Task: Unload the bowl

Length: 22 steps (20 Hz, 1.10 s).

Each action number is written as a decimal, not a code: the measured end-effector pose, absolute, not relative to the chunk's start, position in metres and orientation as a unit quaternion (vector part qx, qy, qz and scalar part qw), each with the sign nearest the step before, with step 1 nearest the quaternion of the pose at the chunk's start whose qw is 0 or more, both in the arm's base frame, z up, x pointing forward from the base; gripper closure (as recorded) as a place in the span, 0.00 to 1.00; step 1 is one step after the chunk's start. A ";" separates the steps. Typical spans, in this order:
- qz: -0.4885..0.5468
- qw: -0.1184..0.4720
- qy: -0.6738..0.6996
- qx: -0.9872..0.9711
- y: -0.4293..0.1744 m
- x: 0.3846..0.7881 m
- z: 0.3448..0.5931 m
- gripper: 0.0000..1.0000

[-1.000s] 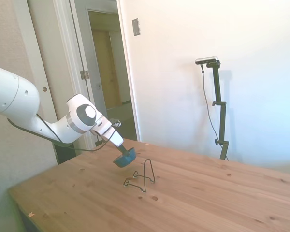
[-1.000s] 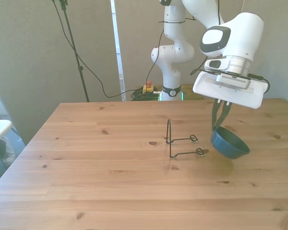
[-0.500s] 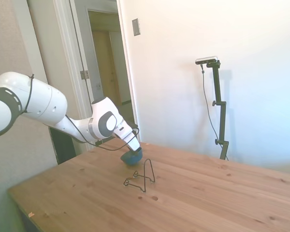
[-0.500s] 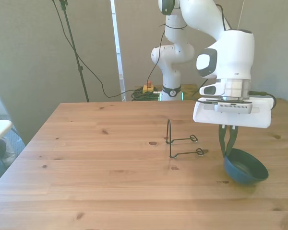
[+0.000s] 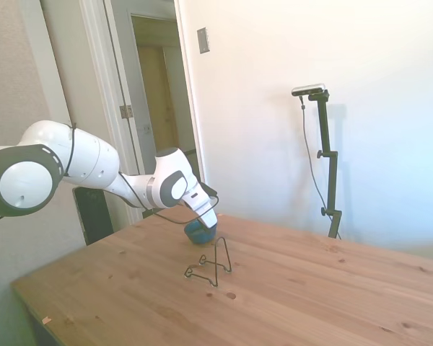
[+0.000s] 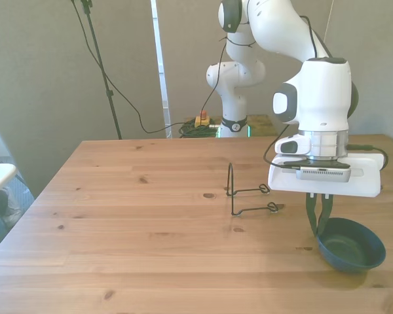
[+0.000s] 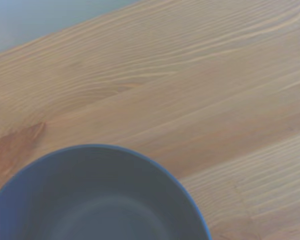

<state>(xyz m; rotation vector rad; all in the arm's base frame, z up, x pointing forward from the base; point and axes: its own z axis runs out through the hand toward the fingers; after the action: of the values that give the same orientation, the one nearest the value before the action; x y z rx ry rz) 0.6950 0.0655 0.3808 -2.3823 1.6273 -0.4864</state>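
Note:
The teal-blue bowl's base touches the wooden tabletop beyond the rack, so the bowl would stay upright. My gripper will open.
The teal-blue bowl (image 6: 352, 244) sits upright, low over or on the wooden table (image 6: 118, 216) at the front view's right, near the near edge. My gripper (image 6: 319, 222) is shut on the bowl's rim, on the side toward the rack. In the side view the bowl (image 5: 197, 231) shows partly behind the gripper (image 5: 206, 225), beyond the wire rack. The wrist view shows the bowl's inside (image 7: 97, 200) close up over the wood grain. Whether the bowl touches the table is hard to tell.
A thin black wire rack (image 6: 243, 191) stands empty near the table's middle, to the front view's left of the bowl; in the side view the rack (image 5: 211, 264) sits in front of the gripper. The table's edge lies close to the bowl at the front view's right.
The gripper carried the bowl away from the rack, toward the front view's right and the near edge, and lowered it. The bowl went from tilted to level.

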 end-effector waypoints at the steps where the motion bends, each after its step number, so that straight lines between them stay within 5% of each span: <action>1: -0.161 0.104 0.554 -0.810 0.065 0.696 0.380 0.00; 16: -0.153 0.100 0.550 -0.815 0.062 0.701 0.388 0.00; 22: -0.171 0.112 0.541 -0.816 0.064 0.698 0.422 0.00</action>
<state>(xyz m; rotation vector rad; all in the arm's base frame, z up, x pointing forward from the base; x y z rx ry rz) 0.6984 0.0643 0.4224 -2.3952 1.5873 -0.5007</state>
